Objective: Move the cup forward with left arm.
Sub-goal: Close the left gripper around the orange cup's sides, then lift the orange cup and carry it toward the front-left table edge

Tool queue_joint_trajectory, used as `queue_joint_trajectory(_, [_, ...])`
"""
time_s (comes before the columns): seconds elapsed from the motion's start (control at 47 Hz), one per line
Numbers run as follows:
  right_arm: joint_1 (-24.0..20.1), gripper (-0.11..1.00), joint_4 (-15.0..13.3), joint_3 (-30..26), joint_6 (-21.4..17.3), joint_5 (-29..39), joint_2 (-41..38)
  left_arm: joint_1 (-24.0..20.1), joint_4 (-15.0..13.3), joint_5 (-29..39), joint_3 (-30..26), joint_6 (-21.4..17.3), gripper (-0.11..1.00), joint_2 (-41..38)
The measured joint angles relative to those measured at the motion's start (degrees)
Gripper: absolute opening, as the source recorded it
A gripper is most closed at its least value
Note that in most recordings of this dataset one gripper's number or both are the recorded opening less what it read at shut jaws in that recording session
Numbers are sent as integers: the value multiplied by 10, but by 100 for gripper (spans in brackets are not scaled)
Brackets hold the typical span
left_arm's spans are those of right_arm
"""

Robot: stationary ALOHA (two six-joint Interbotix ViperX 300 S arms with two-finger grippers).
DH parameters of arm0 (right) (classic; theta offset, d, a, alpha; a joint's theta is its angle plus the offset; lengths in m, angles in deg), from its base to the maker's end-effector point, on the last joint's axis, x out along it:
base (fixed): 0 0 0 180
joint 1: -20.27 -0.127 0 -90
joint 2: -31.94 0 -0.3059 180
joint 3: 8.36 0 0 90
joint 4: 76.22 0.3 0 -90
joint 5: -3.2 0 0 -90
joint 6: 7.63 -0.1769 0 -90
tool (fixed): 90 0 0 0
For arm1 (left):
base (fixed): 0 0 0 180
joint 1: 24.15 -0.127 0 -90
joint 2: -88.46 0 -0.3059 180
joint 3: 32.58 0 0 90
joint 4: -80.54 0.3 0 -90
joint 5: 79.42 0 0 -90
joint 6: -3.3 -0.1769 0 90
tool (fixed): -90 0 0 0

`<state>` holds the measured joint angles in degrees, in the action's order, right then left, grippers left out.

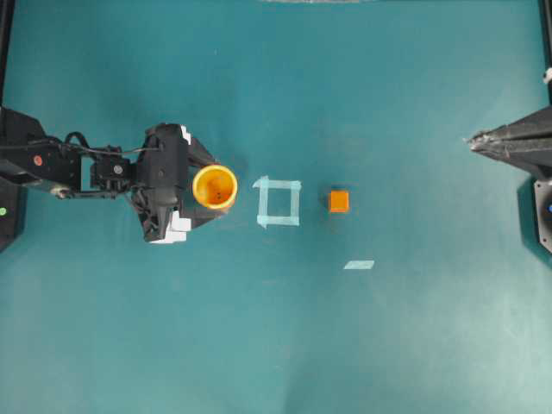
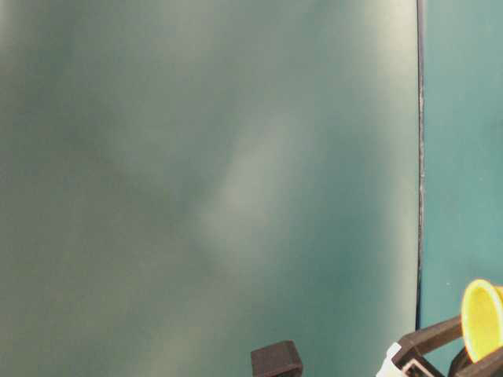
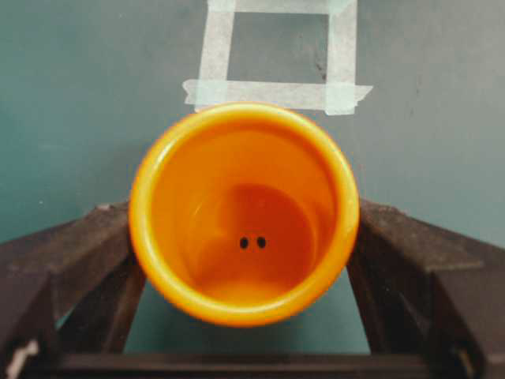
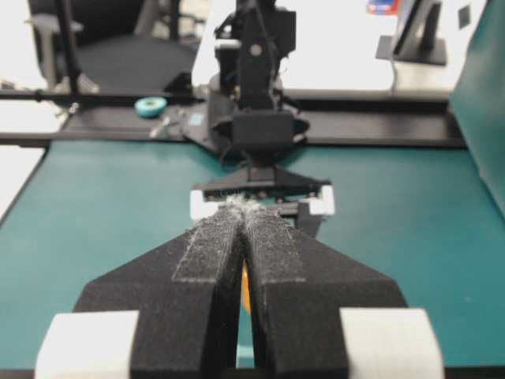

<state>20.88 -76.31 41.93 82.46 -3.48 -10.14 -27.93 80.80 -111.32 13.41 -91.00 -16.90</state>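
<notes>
My left gripper grabs the orange cup around its body just below the cup's rim (image 1: 215,187) (image 3: 245,213) next, to move the cup forward.
The yellow-orange cup (image 1: 215,187) stands upright on the teal table, just left of a pale tape square (image 1: 279,202). My left gripper (image 1: 216,188) is open wide, with one black finger on each side of the cup. In the left wrist view the cup (image 3: 243,213) fills the space between the fingers (image 3: 71,253), and its rim hides their tips. I cannot tell whether they touch it. The table-level view catches the cup (image 2: 481,318) at its lower right corner. My right gripper (image 1: 473,141) is shut at the far right edge, and its pads (image 4: 225,237) are pressed together.
A small orange cube (image 1: 339,201) sits right of the tape square. A short tape strip (image 1: 359,265) lies below and right of it. The left wrist view shows the tape square (image 3: 276,51) straight beyond the cup. Seen from the right wrist, the left arm (image 4: 256,118) stands across the table.
</notes>
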Motion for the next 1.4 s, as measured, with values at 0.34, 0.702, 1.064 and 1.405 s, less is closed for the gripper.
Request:
queue_joint_trajectory(0.34, [0,0,0,-2,1,0,1,1,-1,0,1,0,69,0])
queue_joint_trajectory(0.702, [0,0,0,-3,1,1,2,20,0,-4,-4,0,65,0])
queue_joint_trajectory(1.064, [0,0,0,-3,1,8,1,39,0,-23,-4,1,65,1])
queue_joint_trajectory(1.405, [1,0,0,-2,1,20,2,101,0,-40,-4,10,65,13])
